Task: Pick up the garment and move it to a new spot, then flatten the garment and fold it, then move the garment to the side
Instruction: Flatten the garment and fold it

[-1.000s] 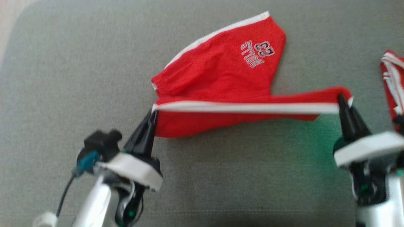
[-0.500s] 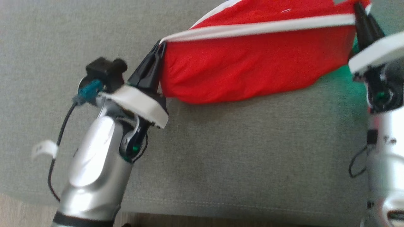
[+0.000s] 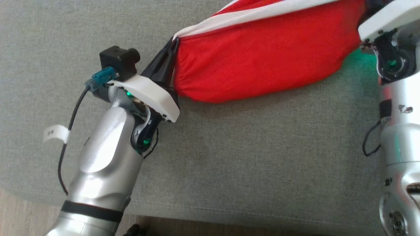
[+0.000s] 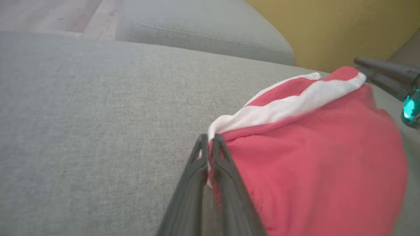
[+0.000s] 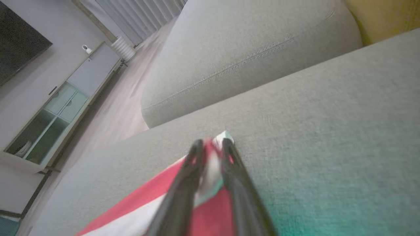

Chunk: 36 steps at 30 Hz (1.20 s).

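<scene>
The robot's right gripper should grab the garment point(image 5: 212, 165) by the plain red near corner of its right end next, to spread the garment flat for folding.
The garment point(image 3: 262, 59), red shorts with a white stripe, hangs stretched between my two grippers just above the grey sofa cushion point(image 3: 262, 157). My left gripper point(image 3: 174, 42) is shut on the striped corner at its left end; the left wrist view shows the fingertips point(image 4: 208, 141) pinched together on the garment point(image 4: 311, 157). In the right wrist view my right gripper point(image 5: 211, 142) stands with its fingers parted and the garment's point(image 5: 147, 203) other corner lies loosely between them. The right gripper point(image 4: 361, 64) also appears in the left wrist view, at the far corner.
The cushion's front edge runs along the bottom of the head view, with wooden floor point(image 3: 19, 209) beyond it. A second grey cushion point(image 4: 203, 36) lies farther off beside a yellow sofa backrest point(image 4: 344, 26). A low cabinet point(image 5: 59, 108) stands across the room.
The head camera has tilted toward the cushion's front edge, so the whole picture shifted. The garment's lower fold now hangs fuller between the arms. The right fingers, pinched before, have parted.
</scene>
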Available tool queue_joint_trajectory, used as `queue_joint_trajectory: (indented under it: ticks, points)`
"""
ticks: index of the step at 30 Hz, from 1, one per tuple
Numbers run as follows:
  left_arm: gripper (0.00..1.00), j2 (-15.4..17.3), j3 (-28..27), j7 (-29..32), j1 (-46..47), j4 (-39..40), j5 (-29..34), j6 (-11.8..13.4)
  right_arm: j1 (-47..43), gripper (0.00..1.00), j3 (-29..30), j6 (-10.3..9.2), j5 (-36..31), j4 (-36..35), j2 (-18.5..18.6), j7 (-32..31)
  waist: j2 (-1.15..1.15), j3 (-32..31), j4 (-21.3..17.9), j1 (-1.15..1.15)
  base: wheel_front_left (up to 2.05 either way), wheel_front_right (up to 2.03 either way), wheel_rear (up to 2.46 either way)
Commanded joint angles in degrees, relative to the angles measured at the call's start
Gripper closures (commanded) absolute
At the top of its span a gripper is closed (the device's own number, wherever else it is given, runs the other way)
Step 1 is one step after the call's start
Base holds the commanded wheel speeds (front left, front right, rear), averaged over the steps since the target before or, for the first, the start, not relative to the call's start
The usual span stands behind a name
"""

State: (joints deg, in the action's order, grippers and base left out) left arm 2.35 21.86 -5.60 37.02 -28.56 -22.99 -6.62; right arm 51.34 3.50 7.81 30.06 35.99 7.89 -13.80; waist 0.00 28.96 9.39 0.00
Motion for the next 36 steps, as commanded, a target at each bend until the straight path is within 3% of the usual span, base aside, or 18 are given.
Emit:
queue_joint_trajectory:
  ticks: [1, 9, 13, 18, 25, 36]
  points:
    - [0.0, 1.37, -1.56, -0.67, 1.43, 0.85, -0.57, -0.05, 1.9, 0.0, -1.68, -0.32, 1.1, -2.37, 0.11, 1.41, 0.0, -0.06, -0.02, 0.0, 0.0, 0.0, 0.0]
    - [0.0, 1.13, -1.94, -4.68, 0.6, -0.25, -1.5, 0.99, -0.45, 0.0, -10.27, -0.32, 3.53, -6.23, 4.06, 10.16, 0.0, -0.6, -0.4, 0.0, 0.0, 0.0, 0.0]
    - [0.0, 1.15, -3.18, -7.55, -1.14, 1.65, -1.07, 3.01, -3.81, 0.0, -14.34, -0.32, 0.92, -10.06, 6.64, 17.52, 0.0, -1.7, -1.02, 0.0, 0.0, 0.0, 0.0]
    - [0.0, 1.73, -6.13, -9.12, -4.93, 6.49, -0.47, 5.67, -10.15, 0.0, -15.16, -0.32, -2.41, -14.38, 8.39, 23.65, 0.0, -3.97, -2.6, 0.0, 0.0, 0.0, 0.0]
    - [0.0, 3.68, -10.01, -9.37, -11.27, 15.88, 3.31, 9.22, -20.9, 0.0, -11.47, -0.32, -5.93, -21.15, 7.63, 24.76, 0.0, -7.02, -5.14, 0.0, 0.0, 0.0, 0.0]
    - [0.0, 5.4, -11.59, -9.39, -20.54, 21.48, 6.98, 11.43, -34.77, 0.0, -6.88, -0.32, -10.27, -29.53, 3.99, 21.44, 0.0, -10.02, -7.71, 0.0, 0.0, 0.0, 0.0]
